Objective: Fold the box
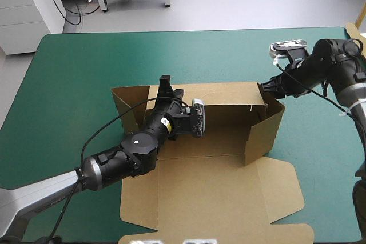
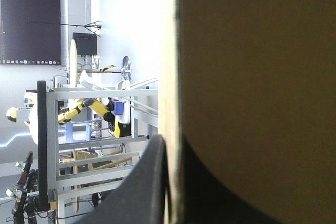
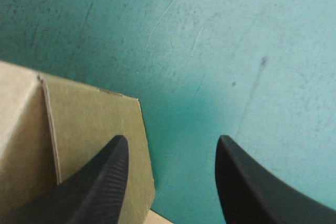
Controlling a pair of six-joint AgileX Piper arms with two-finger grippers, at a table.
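Next, my right gripper grabs the box's side flap by its upper edge, to hold the box's side upright while I fold the box.
The brown box [image 1: 229,94] lies in the middle of the table with its back wall and both side walls raised. Its lid [image 1: 217,192] lies flat toward the near edge. My left gripper [image 1: 166,82] is at the back wall's top edge near the left corner. In the left wrist view that gripper [image 2: 170,148] is shut on the board [image 2: 252,77], which stands edge-on between its fingers. My right gripper [image 1: 267,88] is at the back right corner. In its own view the right gripper [image 3: 173,145] is open, one finger over a brown flap [image 3: 94,124], the other over the cover.
The teal-green cover [image 1: 68,84] shows to the left of, beyond and to the right of the box. The lid's front flap reaches nearly to the table's near edge [image 1: 229,235]. The left arm lies across the box's left wall.
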